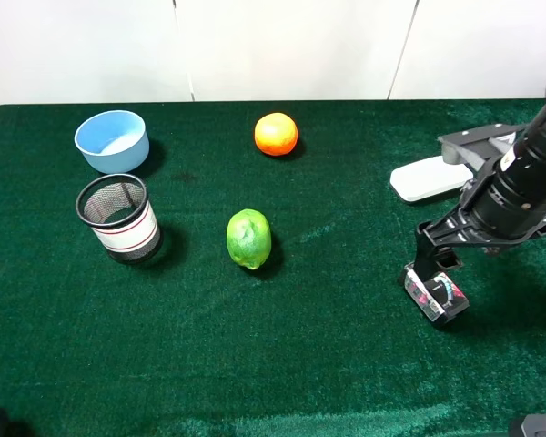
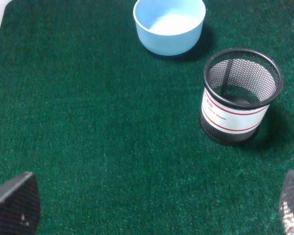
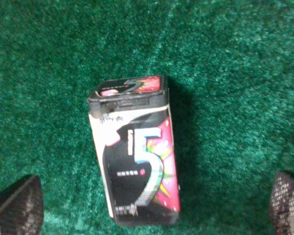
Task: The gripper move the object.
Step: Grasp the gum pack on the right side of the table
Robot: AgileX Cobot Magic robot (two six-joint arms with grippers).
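Observation:
Next, my right gripper grips the small black box by the sides of its printed body to move it. That grip leaves the box's lid free.
The object, a small black box with red and white print and a large "5", lies on the green cloth at the right front. In the right wrist view the box lies between my two fingertips with wide gaps on both sides. My right gripper is open and hovers just above and behind the box without touching it; its midpoint in the wrist view falls over the box. My left gripper is open and empty over bare cloth, short of the mesh cup.
A lime sits mid-table and an orange behind it. A light blue bowl and a black mesh cup stand at the left. A flat white case lies behind my right arm.

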